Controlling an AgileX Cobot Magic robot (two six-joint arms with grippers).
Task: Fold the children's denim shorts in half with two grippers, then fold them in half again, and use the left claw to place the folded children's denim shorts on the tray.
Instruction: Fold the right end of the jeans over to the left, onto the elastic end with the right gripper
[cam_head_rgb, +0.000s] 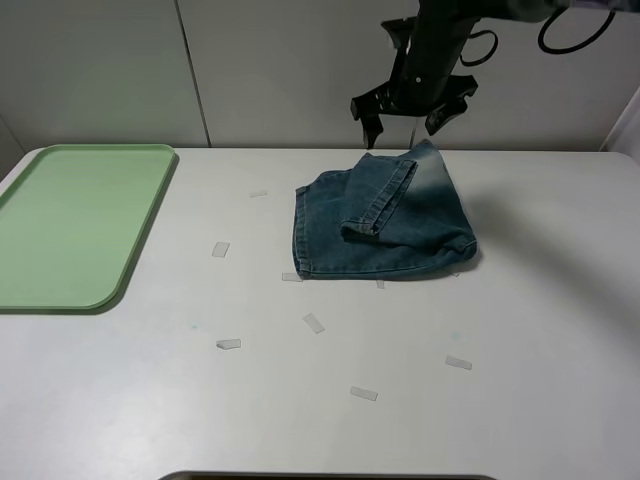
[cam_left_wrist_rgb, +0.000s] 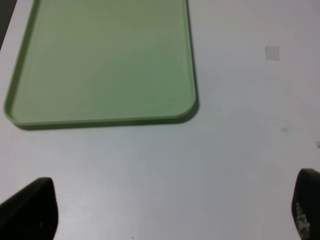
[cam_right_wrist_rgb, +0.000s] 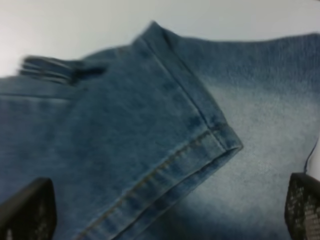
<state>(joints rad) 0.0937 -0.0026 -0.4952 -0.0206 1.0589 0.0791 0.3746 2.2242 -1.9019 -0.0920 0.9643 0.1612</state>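
The hemmed flap stands up in a loose fold over the flat denim (cam_head_rgb: 325, 235), so my right gripper should next grab the shorts by that turned-over hem (cam_head_rgb: 388, 201).
The children's denim shorts (cam_head_rgb: 385, 220) lie folded in a rough square on the white table, one hemmed leg flap turned over on top. My right gripper (cam_head_rgb: 405, 118) hovers open just above their far edge. In the right wrist view the hemmed flap of the shorts (cam_right_wrist_rgb: 150, 150) fills the picture between the right gripper's (cam_right_wrist_rgb: 165, 210) spread fingers, which hold nothing. The light-green tray (cam_head_rgb: 75, 225) sits empty at the table's left. The left claw (cam_left_wrist_rgb: 167, 215) is out of the exterior view; its wrist view shows it open above bare table near the tray's (cam_left_wrist_rgb: 100, 65) corner.
Several small whitish tape strips (cam_head_rgb: 314, 322) are scattered over the table around the shorts, and one tape strip (cam_left_wrist_rgb: 272, 52) shows in the left wrist view. A pale wall stands behind the table.
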